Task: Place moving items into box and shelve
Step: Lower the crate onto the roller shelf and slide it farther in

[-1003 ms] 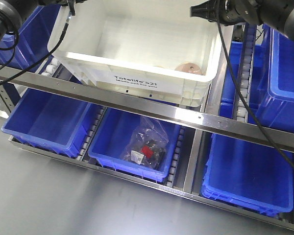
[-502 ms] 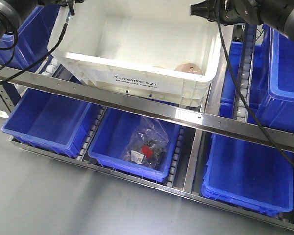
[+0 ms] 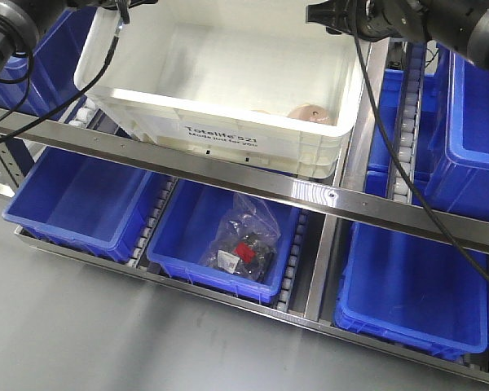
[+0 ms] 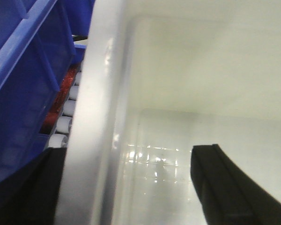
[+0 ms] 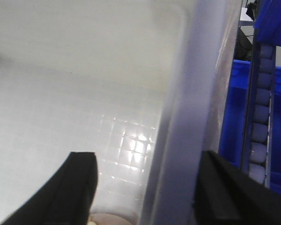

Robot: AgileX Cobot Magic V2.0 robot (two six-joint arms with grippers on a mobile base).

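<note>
The left gripper should back away from the white box's short-side rim [image 3: 112, 20] next, once the box sits level on the upper shelf.
The box [image 3: 228, 110], a white crate with black print, sits tilted on the upper shelf's roller track. A pinkish-beige moving item [image 3: 312, 113] lies in its front right corner, and its edge also shows in the right wrist view [image 5: 113, 219]. My left gripper [image 3: 118, 6] straddles the box's left rim [image 4: 96, 122], open [image 4: 131, 154], with one finger outside and one inside. My right gripper [image 3: 326, 14] straddles the right rim [image 5: 178, 140] the same way, open [image 5: 147, 159], with a gap between the inner finger and the wall.
A steel shelf rail [image 3: 253, 179] crosses in front of the box. Blue bins stand below [image 3: 81, 204] [image 3: 416, 293] and on both sides [image 3: 473, 130]. A clear bag [image 3: 244, 244] with red and black contents lies in the middle lower bin. Rollers [image 5: 260, 136] run beside the box.
The box has slid a little to the left. My right gripper has moved with it, while my left one has shifted slightly right, both still astride its side rims.
</note>
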